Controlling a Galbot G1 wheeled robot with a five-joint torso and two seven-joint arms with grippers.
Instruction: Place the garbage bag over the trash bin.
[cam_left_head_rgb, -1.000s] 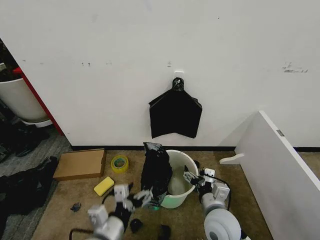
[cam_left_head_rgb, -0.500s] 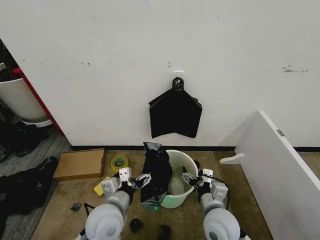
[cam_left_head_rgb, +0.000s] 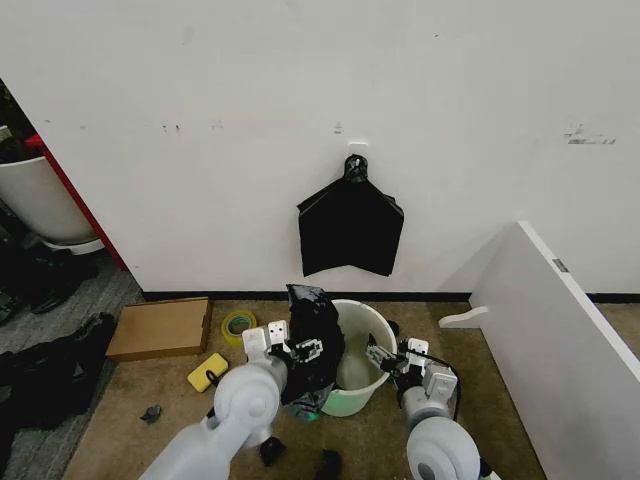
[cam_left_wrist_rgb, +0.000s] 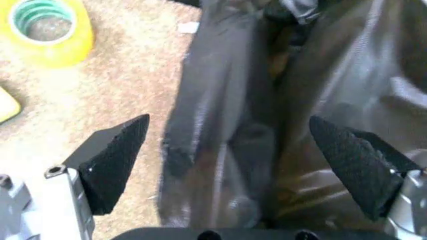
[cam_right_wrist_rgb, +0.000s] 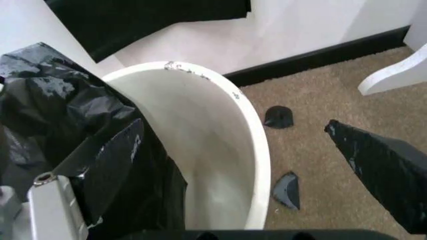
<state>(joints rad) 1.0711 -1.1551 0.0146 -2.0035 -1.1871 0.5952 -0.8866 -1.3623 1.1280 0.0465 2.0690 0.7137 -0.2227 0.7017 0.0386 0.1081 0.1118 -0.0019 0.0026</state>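
Note:
I next need to grip the garbage bag with my left gripper by its narrow outer fold, because the rest of the plastic is spread wide and slack.
The trash bin (cam_left_head_rgb: 362, 335) is a round white bucket standing on the carpet by the wall. The garbage bag (cam_left_head_rgb: 312, 340), glossy crinkled black plastic, hangs bunched over the bin's left rim and down its outer side. My left gripper (cam_left_head_rgb: 296, 352) is open right at the bag; in the left wrist view the garbage bag (cam_left_wrist_rgb: 247, 125) lies between the spread fingers of the left gripper (cam_left_wrist_rgb: 228, 119). My right gripper (cam_left_head_rgb: 384, 359) is open at the bin's right rim; in the right wrist view the right gripper (cam_right_wrist_rgb: 235, 124) straddles the trash bin (cam_right_wrist_rgb: 220, 130) wall, with the garbage bag (cam_right_wrist_rgb: 60, 100) on the bin's other side.
A flat black knotted bundle (cam_left_head_rgb: 350, 225) hangs on the wall above the bin. A cardboard box (cam_left_head_rgb: 160, 328), a yellow tape roll (cam_left_head_rgb: 238, 326) and a yellow sponge (cam_left_head_rgb: 207, 372) lie to the left. A white board (cam_left_head_rgb: 560, 330) leans at the right. Small dark bits (cam_left_head_rgb: 328, 462) lie near my base.
My left arm has swung forward and right and come lower, bringing its gripper to the bag. The right gripper and the bin have stayed put.

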